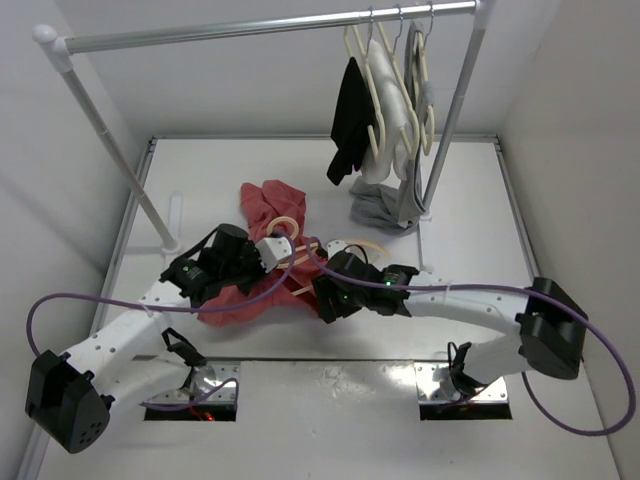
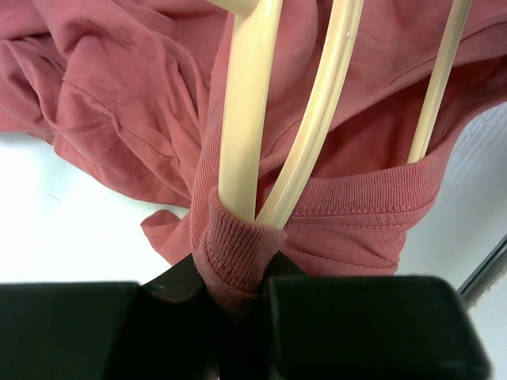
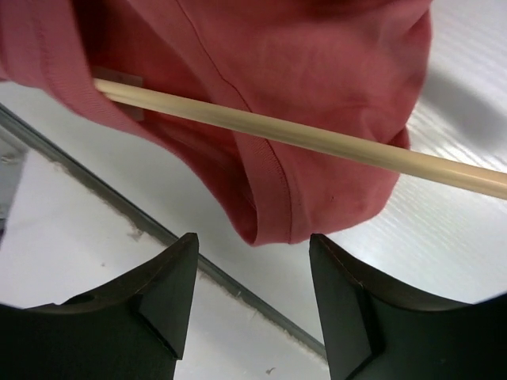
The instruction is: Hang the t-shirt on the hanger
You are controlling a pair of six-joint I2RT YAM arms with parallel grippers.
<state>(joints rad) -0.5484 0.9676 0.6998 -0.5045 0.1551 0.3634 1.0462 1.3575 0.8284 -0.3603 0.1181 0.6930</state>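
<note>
My right gripper should pull the opening over the hanger's end, so next it needs to grab the t-shirt's folded hem beside the thin hanger bar.
The faded-red t-shirt lies crumpled on the white table, left of centre. The peach-beige hanger lies on it and is partly threaded into it. My left gripper is shut on the shirt's ribbed collar, where two hanger bars enter the neck opening. My right gripper is open and empty just above the table. In the right wrist view it is close below a folded hem of the shirt, and one thin hanger bar crosses above that hem.
A clothes rack spans the back of the table, with slanted poles at left and right. A black garment, a grey garment and pale cream hangers hang at its right end. A seam runs across the table under my right gripper.
</note>
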